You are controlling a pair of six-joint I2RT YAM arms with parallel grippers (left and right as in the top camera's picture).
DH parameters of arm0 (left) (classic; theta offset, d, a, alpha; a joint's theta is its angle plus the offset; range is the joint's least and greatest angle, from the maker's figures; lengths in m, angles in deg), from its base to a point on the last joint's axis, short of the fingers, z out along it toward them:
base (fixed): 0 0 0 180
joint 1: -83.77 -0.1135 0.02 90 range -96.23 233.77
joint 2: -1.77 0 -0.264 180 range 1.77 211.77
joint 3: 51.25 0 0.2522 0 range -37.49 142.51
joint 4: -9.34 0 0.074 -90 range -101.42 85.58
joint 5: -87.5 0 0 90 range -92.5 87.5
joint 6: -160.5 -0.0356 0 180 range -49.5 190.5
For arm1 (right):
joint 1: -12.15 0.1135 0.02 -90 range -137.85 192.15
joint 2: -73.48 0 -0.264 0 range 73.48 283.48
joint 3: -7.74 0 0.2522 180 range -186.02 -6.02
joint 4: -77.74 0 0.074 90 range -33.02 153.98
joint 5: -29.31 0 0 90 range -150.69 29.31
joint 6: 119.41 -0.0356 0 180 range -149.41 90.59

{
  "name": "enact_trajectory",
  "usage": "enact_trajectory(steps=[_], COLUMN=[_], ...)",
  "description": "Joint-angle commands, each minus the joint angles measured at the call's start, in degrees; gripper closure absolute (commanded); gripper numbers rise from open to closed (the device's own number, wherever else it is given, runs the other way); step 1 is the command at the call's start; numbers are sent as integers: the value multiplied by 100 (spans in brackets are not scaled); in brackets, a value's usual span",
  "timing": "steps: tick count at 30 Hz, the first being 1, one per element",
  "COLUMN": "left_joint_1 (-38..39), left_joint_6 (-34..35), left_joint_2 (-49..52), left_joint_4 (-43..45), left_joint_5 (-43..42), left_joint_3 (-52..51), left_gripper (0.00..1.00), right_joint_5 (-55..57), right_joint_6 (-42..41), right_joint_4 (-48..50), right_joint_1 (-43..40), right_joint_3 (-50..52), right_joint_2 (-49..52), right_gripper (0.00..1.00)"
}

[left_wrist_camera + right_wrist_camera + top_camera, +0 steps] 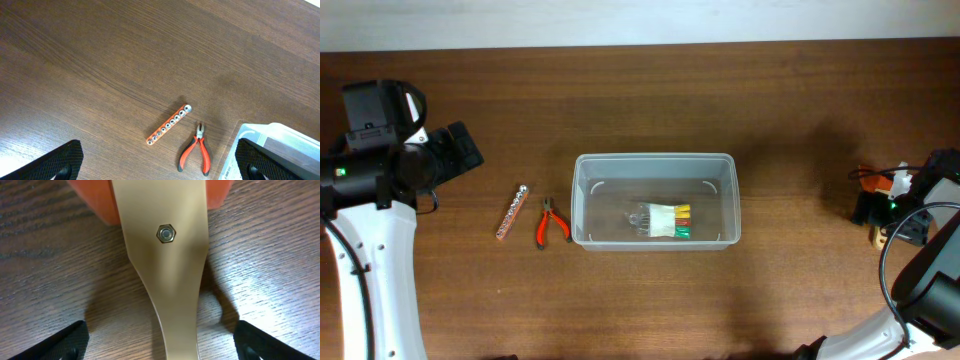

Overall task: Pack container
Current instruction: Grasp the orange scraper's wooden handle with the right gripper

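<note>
My right gripper should close on the handle now. My fingers meet their shadows on the tabletop and have the tan handle's narrow part (179, 336) between them, so they would hold it.
The clear plastic container (584, 170) stands mid-table and holds a small bundle of tools with yellow, red and green ends (667, 220). Left of it lie red-handled pliers (552, 222) and an orange strip of sockets (512, 212). The left wrist view also shows the pliers (196, 152), the strip (169, 124) and the container's corner (280, 142). My left gripper (160, 167) is open and empty, high above the table left of these (460, 150). My right gripper (160, 345) is open, its fingers either side of a tan handle with a hex bolt (166, 275) and an orange part (92, 200), at the far right (876, 212).
The table is dark brown wood (790, 100). The tan handle's end (878, 238) and its orange part (865, 173) lie near the right edge. The white arm links run along the left (375, 270) and right (935, 290) sides.
</note>
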Motion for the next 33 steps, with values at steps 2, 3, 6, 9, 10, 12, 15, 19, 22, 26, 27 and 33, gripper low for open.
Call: enact_trajectory(steps=[2, 3, 6, 9, 10, 12, 15, 19, 22, 26, 27, 33], left_joint_1=[-17, -17, -17, -17, -17, -17, -17, -17, -17, -17, -17, -15], left_joint_6=[35, 35, 35, 35, 35, 35, 35, 35, 35, 35, 35, 35], left_joint_2=[20, 20, 20, 20, 20, 20, 20, 20, 20, 20, 20, 20], left_joint_4=[13, 13, 13, 13, 13, 13, 13, 13, 13, 13, 13, 13], left_joint_5=[48, 48, 48, 48, 48, 48, 48, 48, 48, 48, 48, 48], left_joint_3=[-48, -48, -48, -48, -48, -48, -48, -48, -48, -48, -48, -48], left_gripper=[1, 1, 1, 1, 1, 1, 1, 1, 1, 1, 1, 1], right_joint_5=[-74, -74, -74, -76, -79, -79, -79, -81, -81, -79, -79, -79], right_joint_6=[39, 39, 37, 35, 35, 35, 35, 35, 35, 35, 35, 35], right_joint_4=[9, 24, 74, 116, 114, 122, 127, 127, 125, 131, 133, 153], right_joint_1=[-17, -17, -17, -17, -17, -17, -15, -17, -17, -17, -17, -17], right_joint_3=[125, 157, 254, 326, 330, 330, 330, 330, 330, 330, 330, 330], right_joint_2=[68, 68, 68, 68, 68, 68, 68, 68, 68, 68, 68, 68], right_gripper=[14, 18, 33, 45, 47, 49, 54, 61, 65, 71, 72, 81])
